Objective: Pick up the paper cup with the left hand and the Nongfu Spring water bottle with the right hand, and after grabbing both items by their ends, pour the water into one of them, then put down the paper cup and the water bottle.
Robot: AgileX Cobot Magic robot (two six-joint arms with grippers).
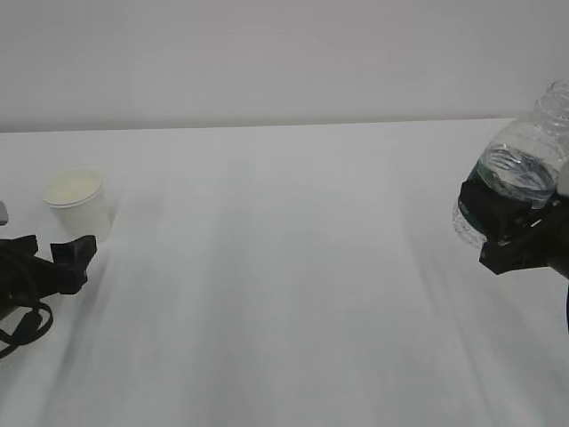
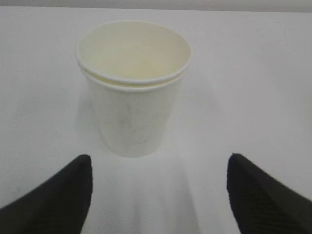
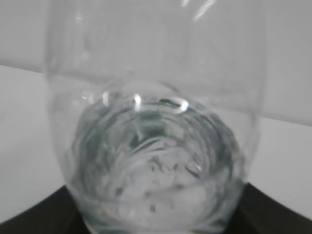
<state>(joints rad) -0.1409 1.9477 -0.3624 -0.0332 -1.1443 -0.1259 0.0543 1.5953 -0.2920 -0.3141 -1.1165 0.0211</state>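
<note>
The left gripper grabs the cup by its narrower lower end (image 1: 92,222) next. The paper cup flares wide at its open rim (image 1: 74,188) and tapers downward.
The white paper cup (image 1: 76,203) (image 2: 132,92) stands upright on the table at the far left, its cream inside showing no liquid. My left gripper (image 1: 55,251) (image 2: 159,170) is open just in front of it, low over the table, with both black fingertips (image 2: 78,178) short of the cup and nothing between them. At the right edge, my right gripper (image 1: 508,233) (image 3: 156,222) is shut on the lower end of the Nongfu Spring water bottle (image 1: 526,151) (image 3: 153,97). The bottle is held off the table, tilted with its neck up and to the right. Clear water (image 1: 520,176) (image 3: 156,165) lies in its lower part.
The white table (image 1: 293,267) runs back to a plain pale wall. Nothing else stands on it between the cup and the bottle. A cable loop (image 1: 22,331) of the left arm hangs near the table's front left.
</note>
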